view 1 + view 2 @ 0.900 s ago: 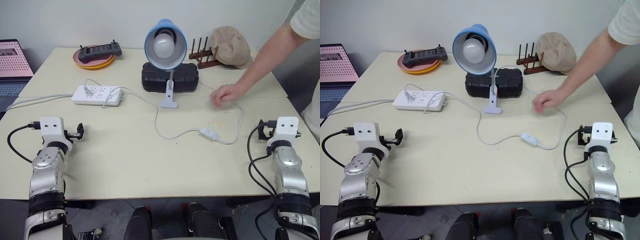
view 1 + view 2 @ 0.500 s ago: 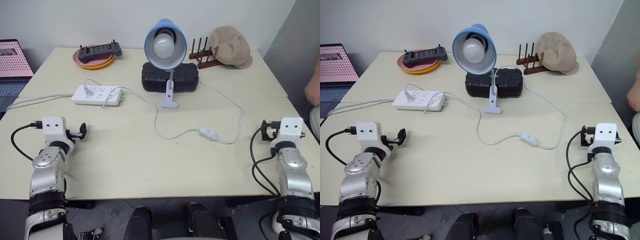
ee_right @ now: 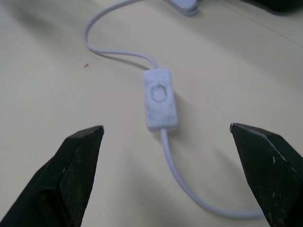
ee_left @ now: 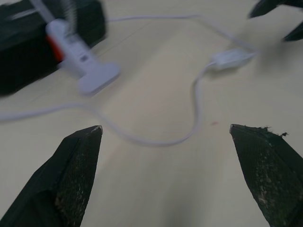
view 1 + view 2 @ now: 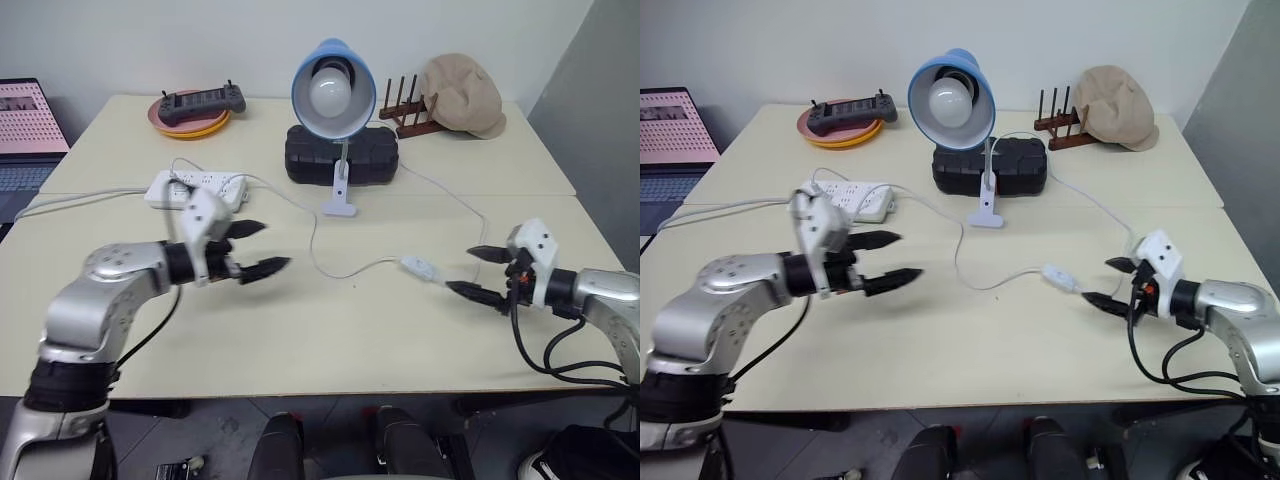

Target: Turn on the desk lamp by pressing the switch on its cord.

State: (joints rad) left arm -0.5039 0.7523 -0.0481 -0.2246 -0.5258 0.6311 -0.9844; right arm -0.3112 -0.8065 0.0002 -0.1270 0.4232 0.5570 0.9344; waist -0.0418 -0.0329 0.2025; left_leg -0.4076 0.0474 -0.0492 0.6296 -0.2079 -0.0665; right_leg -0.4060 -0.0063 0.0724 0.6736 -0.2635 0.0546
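The white oblong switch's round button (image 3: 158,93) has to stay free to press, so the right gripper should next grab the switch by its cord-end sides.
The desk lamp (image 5: 333,95), with a blue shade, a white bulb and a white base (image 5: 338,208), stands at the table's middle back. Its thin white cord (image 5: 315,250) loops forward to the switch (image 5: 418,267), which lies flat on the table. My right gripper (image 5: 459,269) is open just to the right of the switch and points at it, a short gap away. In the right wrist view the switch (image 3: 160,98) lies ahead between the spread fingers. My left gripper (image 5: 277,245) is open over the table, left of the cord's loop, holding nothing.
A white power strip (image 5: 195,188) lies behind my left arm. A black case (image 5: 341,152) sits behind the lamp. At the back are a plate with a controller (image 5: 190,108), a wooden rack (image 5: 405,105) and a beige hat (image 5: 462,92). A laptop (image 5: 25,130) is far left.
Both arms have swung inward from the table's front corners, and the grippers now point toward the cord. The person's arm has withdrawn out of view.
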